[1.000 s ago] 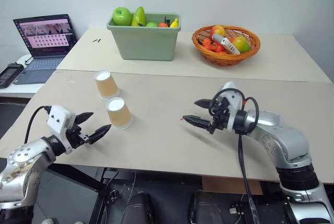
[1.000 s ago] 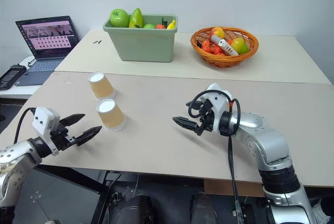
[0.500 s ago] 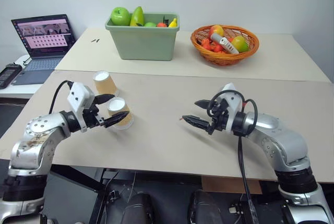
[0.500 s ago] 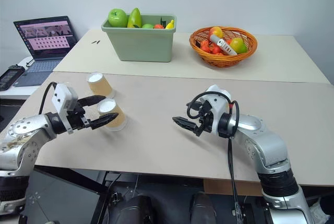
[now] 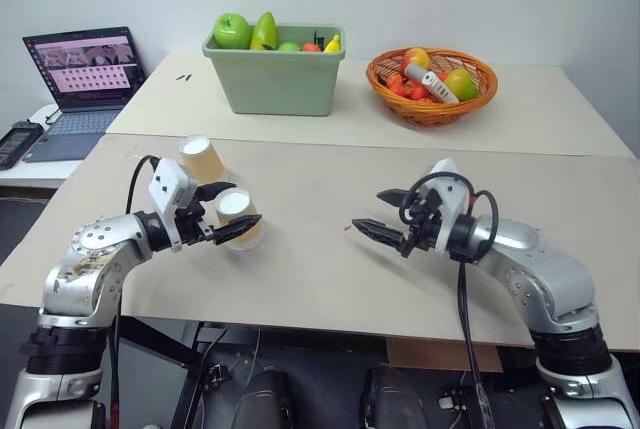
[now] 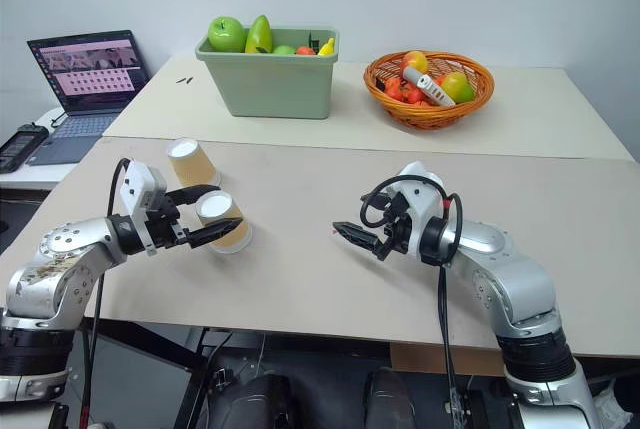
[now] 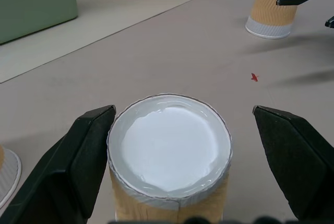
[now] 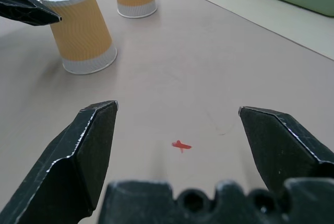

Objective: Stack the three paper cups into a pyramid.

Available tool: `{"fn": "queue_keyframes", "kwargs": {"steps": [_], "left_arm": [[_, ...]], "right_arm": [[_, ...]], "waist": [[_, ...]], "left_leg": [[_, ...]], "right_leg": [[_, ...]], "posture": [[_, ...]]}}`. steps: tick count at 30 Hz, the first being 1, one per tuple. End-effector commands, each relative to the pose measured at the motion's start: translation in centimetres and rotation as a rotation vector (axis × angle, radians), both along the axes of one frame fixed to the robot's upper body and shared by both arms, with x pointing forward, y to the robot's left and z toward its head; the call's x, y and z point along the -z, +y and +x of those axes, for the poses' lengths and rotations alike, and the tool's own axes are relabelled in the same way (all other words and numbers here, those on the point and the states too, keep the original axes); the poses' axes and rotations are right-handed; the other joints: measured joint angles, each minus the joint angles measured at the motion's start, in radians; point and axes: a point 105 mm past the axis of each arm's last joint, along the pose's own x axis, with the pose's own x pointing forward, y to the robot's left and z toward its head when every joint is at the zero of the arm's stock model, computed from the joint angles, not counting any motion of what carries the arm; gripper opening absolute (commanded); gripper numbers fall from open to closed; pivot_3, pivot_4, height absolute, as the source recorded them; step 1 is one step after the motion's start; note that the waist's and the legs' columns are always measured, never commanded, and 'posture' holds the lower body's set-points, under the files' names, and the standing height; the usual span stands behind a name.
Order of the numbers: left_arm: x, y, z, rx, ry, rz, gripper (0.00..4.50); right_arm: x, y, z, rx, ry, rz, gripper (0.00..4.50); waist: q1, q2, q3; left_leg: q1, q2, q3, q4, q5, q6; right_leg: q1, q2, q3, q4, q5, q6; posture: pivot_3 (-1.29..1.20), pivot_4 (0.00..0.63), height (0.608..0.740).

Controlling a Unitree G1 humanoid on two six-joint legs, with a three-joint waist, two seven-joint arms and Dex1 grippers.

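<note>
My left gripper should close on the cup now, because the nearer cup's white base (image 5: 235, 203) (image 7: 170, 148) is between its fingers.
Two of the paper cups stand upside down on the tan table, white bases up. My left gripper (image 5: 243, 204) is open with its fingers on either side of the nearer cup (image 5: 240, 219), level with the top of it. One finger (image 7: 86, 145) sits close against that cup (image 7: 169, 156) and the other stands well off. The farther cup (image 5: 203, 161) stands just behind it. A third cup (image 7: 271, 4) stands mostly hidden behind my right gripper (image 5: 366, 210), which hovers open and empty by a small red mark (image 8: 181, 145).
At the back stand a green bin of fruit (image 5: 275, 79) and an orange basket of fruit (image 5: 432, 84). A laptop (image 5: 85, 69) and a phone (image 5: 15, 139) rest on a side table at the far left. Bare tabletop (image 5: 310, 189) lies between my grippers.
My left arm has come up from the table's front edge, forward and to the right, so its open fingers now straddle the nearer cup. The right gripper has stayed put.
</note>
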Motion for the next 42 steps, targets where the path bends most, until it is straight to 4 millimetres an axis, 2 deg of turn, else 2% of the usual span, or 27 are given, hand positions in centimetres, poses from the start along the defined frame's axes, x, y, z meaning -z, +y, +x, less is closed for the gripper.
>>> {"fn": "queue_keyframes", "kwargs": {"steps": [1,6,9,12,13,20,33,37,40,42], "left_arm": [[-1.5,0.0,0.5,0.001,-0.060,0.001,4.50],[-1.3,0.2,0.7,-0.004,-0.038,-0.008,4.50],[-1.3,0.1,0.8,-0.006,-0.037,-0.009,3.81],[-1.3,0.0,0.9,-0.003,-0.039,-0.010,2.68],[-1.3,-0.1,0.9,-0.001,-0.039,-0.010,2.53],[-1.7,-0.5,1.0,0.007,-0.058,-0.002,2.53],[-4.5,-3.3,1.4,0.117,-0.139,-0.029,2.53],[-5.5,-5.0,1.8,0.167,-0.154,-0.057,2.53],[-5.6,-8.0,2.3,0.271,-0.149,-0.067,2.53],[-4.9,-10.5,2.9,0.356,-0.119,-0.066,2.53]], "right_arm": [[-1.6,-0.5,0.2,0.026,-0.075,0.007,4.38],[-1.7,-0.7,0.3,0.042,-0.079,0.008,4.38],[-1.5,-0.9,0.3,0.051,-0.078,0.004,4.40],[-1.5,-1.0,0.4,0.061,-0.080,0.000,4.40],[-1.6,-1.1,0.5,0.066,-0.084,-0.001,4.40],[-1.5,-1.2,0.6,0.078,-0.087,-0.004,4.40],[-1.5,-2.1,1.1,0.145,-0.111,-0.007,4.40],[-1.4,-2.3,1.2,0.162,-0.113,-0.012,4.40],[-1.5,-2.6,1.6,0.197,-0.130,-0.018,4.40],[-2.5,-3.0,1.6,0.219,-0.158,0.009,4.40]], "waist": [[0.000,0.000,0.000],[-0.002,0.000,0.000],[-0.001,0.000,0.000],[0.000,0.000,0.000],[0.000,0.000,0.000],[-0.001,0.000,0.000],[0.001,0.000,0.000],[0.001,0.000,0.001],[0.005,-0.001,0.001],[0.011,-0.001,0.001]], "left_leg": [[0.000,0.000,0.000,0.000,0.000,0.000],[0.000,0.000,0.000,0.000,0.000,0.000],[0.000,0.000,0.000,0.000,0.000,0.000],[0.000,0.000,0.000,0.000,0.000,0.000],[0.000,0.000,0.000,0.000,0.000,0.000],[0.000,0.000,0.000,0.000,0.000,0.000],[0.000,-0.001,0.000,0.000,0.000,0.000],[0.000,-0.001,0.000,0.000,0.000,0.000],[0.000,-0.001,0.000,0.000,0.000,0.000],[-0.001,-0.002,-0.001,0.000,0.000,0.000]], "right_leg": [[0.000,0.000,0.000,0.000,0.000,0.000],[0.000,0.000,0.000,0.000,0.000,0.000],[0.000,0.000,0.000,0.000,0.000,0.000],[0.000,0.000,0.000,0.000,0.000,0.000],[0.000,0.000,0.000,0.000,0.000,0.000],[0.000,0.000,0.000,0.000,0.000,0.000],[0.000,0.000,0.000,0.000,0.000,0.000],[0.000,0.000,0.000,0.000,0.000,0.000],[0.000,0.000,0.000,0.000,0.000,0.000],[0.001,0.000,0.000,0.000,0.000,0.001]], "posture": [[0.00,0.150,0.643],[0.00,0.150,0.643],[0.00,0.150,0.643],[0.00,0.150,0.643],[0.00,0.150,0.643],[0.00,0.150,0.643],[0.00,0.150,0.643],[0.00,0.150,0.643],[0.00,0.150,0.643],[0.00,0.150,0.643]]}}
